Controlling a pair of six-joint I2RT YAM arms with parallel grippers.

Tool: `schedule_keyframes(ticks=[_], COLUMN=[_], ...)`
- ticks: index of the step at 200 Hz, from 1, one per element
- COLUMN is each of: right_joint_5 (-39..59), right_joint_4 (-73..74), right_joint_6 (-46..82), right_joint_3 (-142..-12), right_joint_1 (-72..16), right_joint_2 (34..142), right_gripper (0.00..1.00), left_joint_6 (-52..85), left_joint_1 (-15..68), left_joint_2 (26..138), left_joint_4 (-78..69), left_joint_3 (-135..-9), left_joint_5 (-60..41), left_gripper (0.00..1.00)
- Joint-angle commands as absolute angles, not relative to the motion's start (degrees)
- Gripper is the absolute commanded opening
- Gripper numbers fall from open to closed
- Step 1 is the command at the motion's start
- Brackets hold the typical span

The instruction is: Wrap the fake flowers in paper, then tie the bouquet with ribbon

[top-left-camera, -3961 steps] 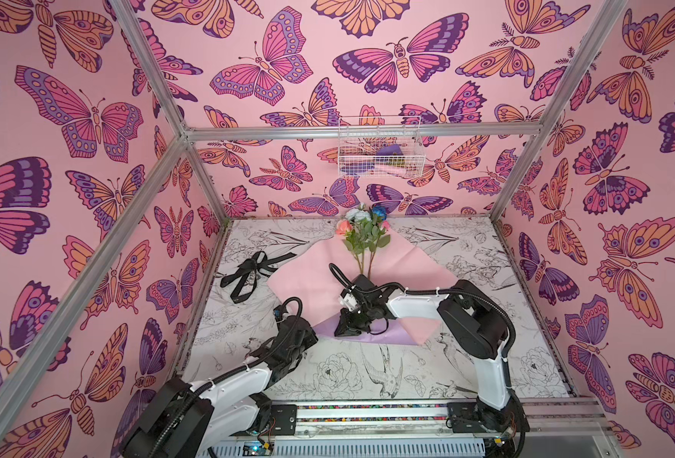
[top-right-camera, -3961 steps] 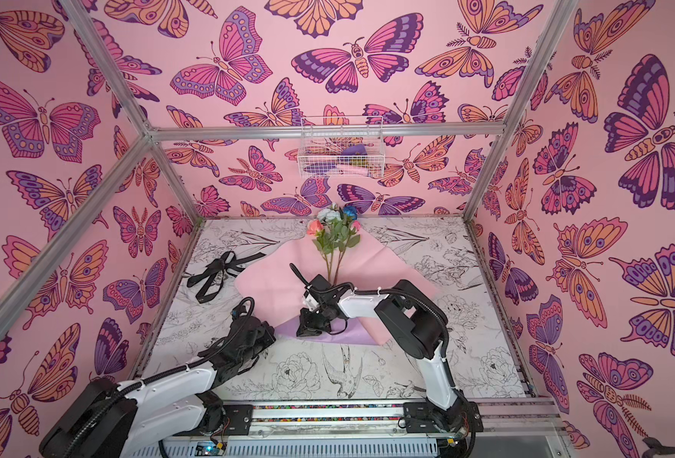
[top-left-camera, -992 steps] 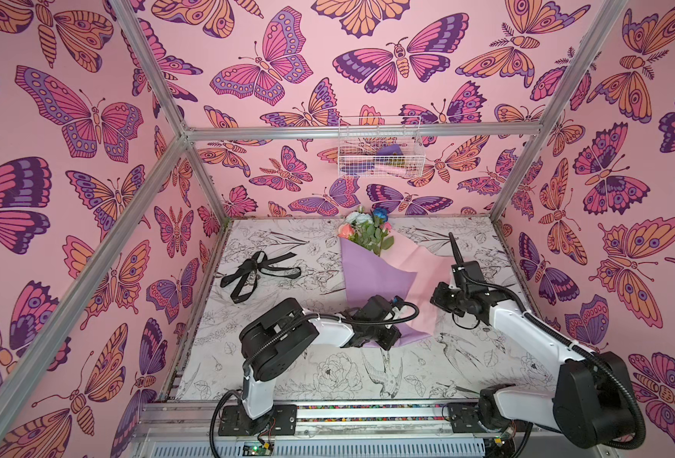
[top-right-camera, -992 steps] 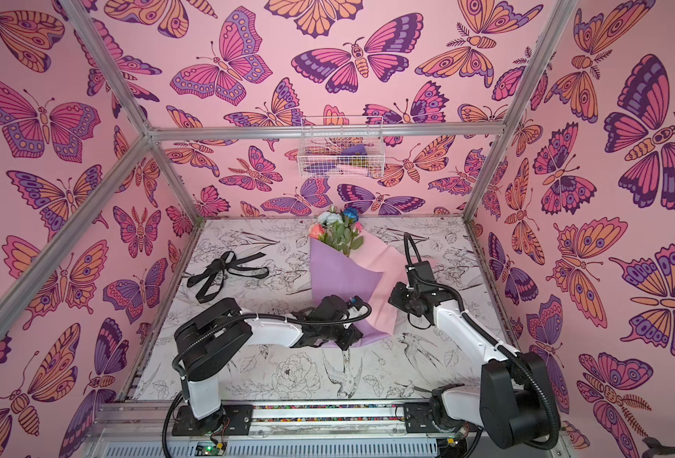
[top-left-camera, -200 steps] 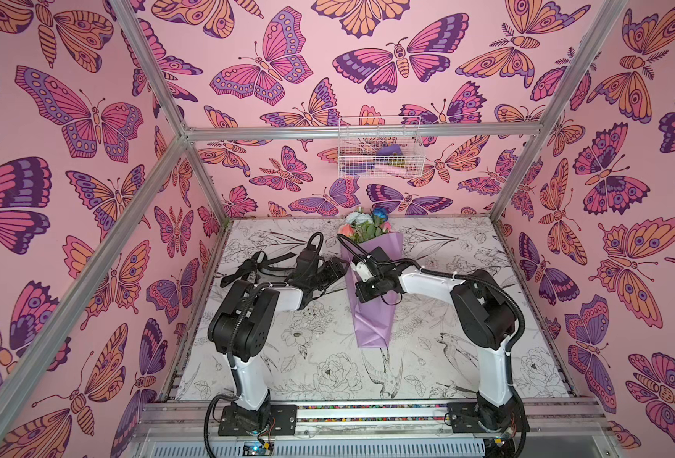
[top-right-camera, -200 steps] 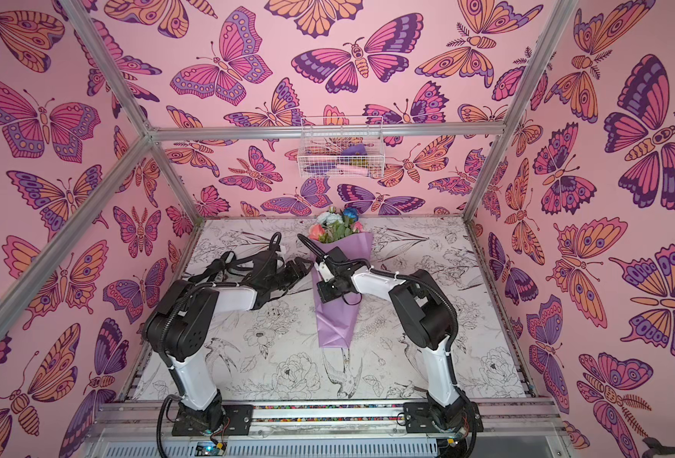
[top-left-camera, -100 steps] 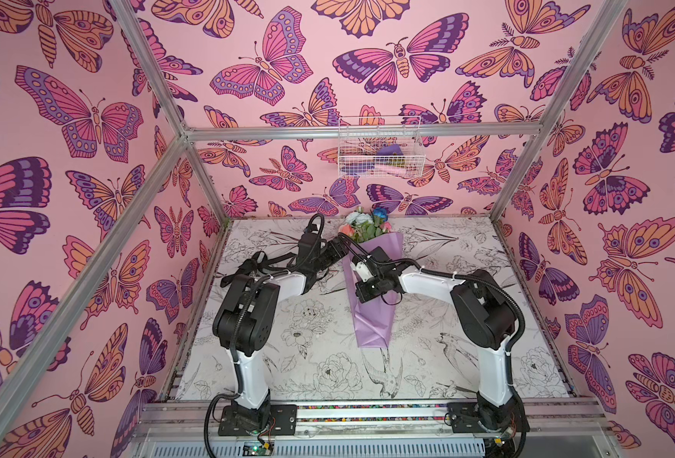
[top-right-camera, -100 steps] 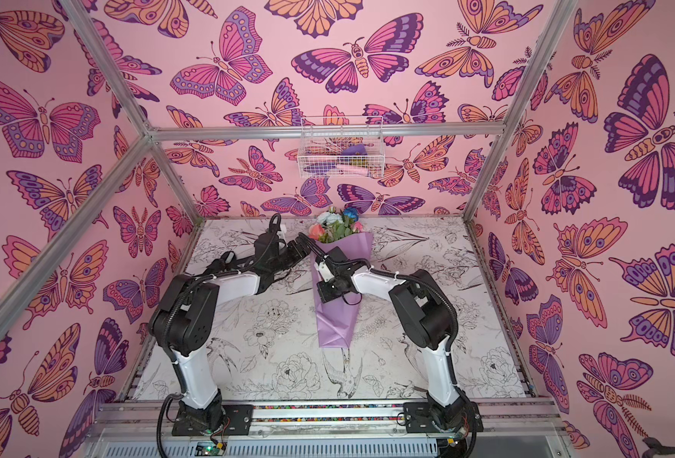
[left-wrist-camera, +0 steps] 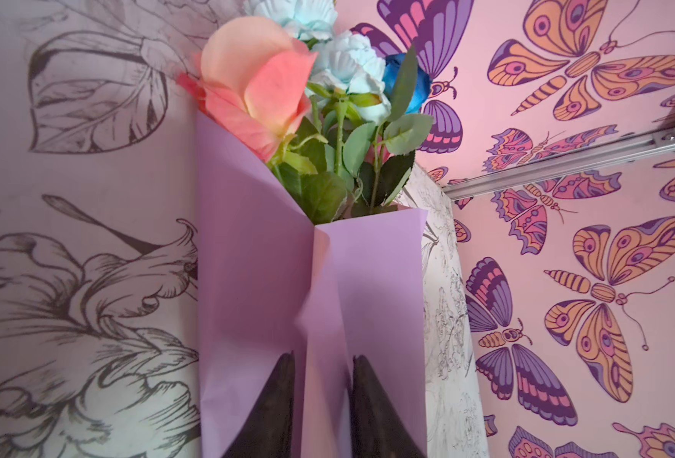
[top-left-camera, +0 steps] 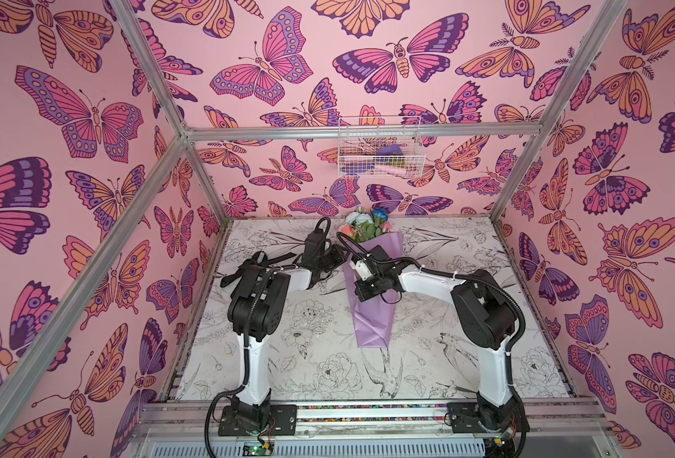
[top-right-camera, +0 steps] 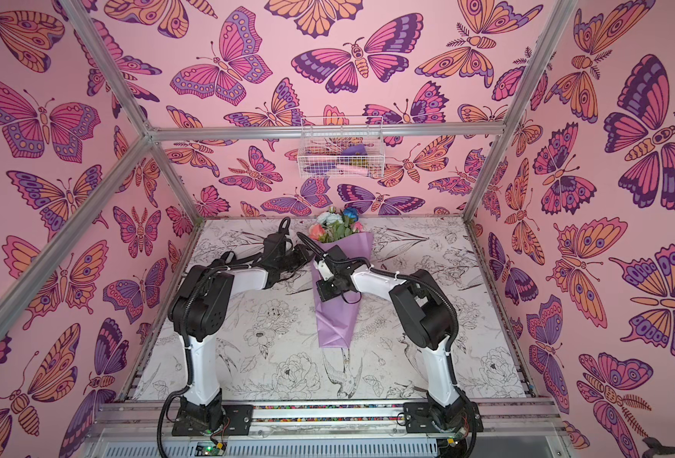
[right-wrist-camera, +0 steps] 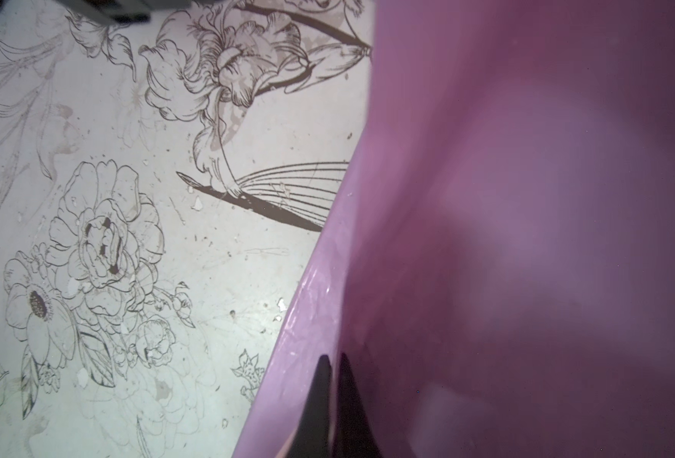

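Observation:
The paper edge in my right gripper's fingers lies along the wrap's outer strip. My right gripper will let go of the paper edge next, and the paper would stay folded.
The bouquet of fake flowers lies wrapped in lilac paper at the middle of the table in both top views, with its peach, pale blue and deep blue blooms at the far end. My left gripper sits at the wrap's upper left side. In the left wrist view its fingers stand apart around a raised fold of the lilac paper. My right gripper rests on the wrap's middle. In the right wrist view it is shut on the paper's edge.
A black ribbon lies at the far left, partly behind my left arm. A white wire basket hangs on the back wall. Butterfly-patterned walls close in the flower-printed table on three sides.
My left gripper swung back and left from the bouquet's lower end to its upper part, and its jaws opened partway at the lilac paper. The right gripper moved left, and the bouquet's spread paper was folded over into a narrow wrap.

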State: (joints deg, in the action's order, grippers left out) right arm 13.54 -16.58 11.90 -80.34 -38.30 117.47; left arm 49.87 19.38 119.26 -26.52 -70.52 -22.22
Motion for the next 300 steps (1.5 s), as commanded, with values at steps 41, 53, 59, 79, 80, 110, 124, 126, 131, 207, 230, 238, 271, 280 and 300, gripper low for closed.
schedule_keyframes(ticks=[41,53,59,79,80,110,124,126,131,207,230,238,271,280,300], right_joint_5=[14.13,14.23,14.19,14.17,14.16,14.19,14.15,14.22,14.17,16.02,17.76,18.58,21.77,22.39,22.99], right_joint_4=[-17.94,-17.77,-17.73,-17.97,-17.91,-18.30,-18.82,-18.81,-19.04,-23.29,-22.90,-22.54,-19.19,-18.04,-16.08], right_joint_6=[9.66,9.67,9.75,9.65,9.66,9.67,9.67,9.71,9.75,14.96,19.38,21.36,28.84,30.42,33.61], right_joint_3=[-80.99,-81.06,-81.19,-81.43,-81.41,-81.97,-82.18,-82.24,-82.20,-77.71,-73.82,-72.43,-66.63,-65.00,-61.43], right_joint_1=[-38.41,-38.43,-38.41,-38.42,-38.46,-38.41,-38.43,-38.44,-38.41,-38.41,-38.46,-38.56,-38.98,-39.11,-39.35], right_joint_2=[116.36,116.77,116.89,117.29,117.31,117.60,117.35,117.32,117.01,106.62,102.69,101.64,98.30,97.89,97.22], right_gripper=[0.06,0.06,0.06,0.06,0.06,0.06,0.07,0.07,0.08,0.34,0.33,0.32,0.24,0.24,0.22], left_joint_6=[49.87,49.27,49.14,48.96,48.96,49.30,49.22,49.15,49.01,46.46,46.14,46.16,46.12,46.06,45.90], left_joint_1=[18.82,18.72,18.68,18.55,18.55,18.55,18.54,18.54,18.54,18.46,18.48,18.51,18.54,18.55,18.54], left_joint_2=[119.99,119.74,119.76,120.33,120.42,122.32,122.95,123.04,123.18,124.29,124.35,124.43,124.65,124.67,125.21], left_joint_4=[-28.32,-28.11,-27.76,-26.90,-26.86,-26.67,-26.54,-26.50,-26.40,-24.96,-24.89,-24.91,-25.13,-25.07,-25.14], left_joint_3=[-71.24,-71.37,-71.67,-72.33,-72.33,-73.80,-74.48,-74.59,-74.89,-76.69,-76.42,-76.39,-76.04,-76.04,-76.40], left_joint_5=[-24.00,-24.13,-24.33,-25.13,-25.13,-26.98,-27.24,-27.24,-27.37,-28.73,-29.05,-29.09,-29.39,-29.52,-29.87], left_gripper=[0.31,0.32,0.34,0.42,0.42,0.36,0.21,0.19,0.14,0.00,0.00,0.00,0.00,0.00,0.00])
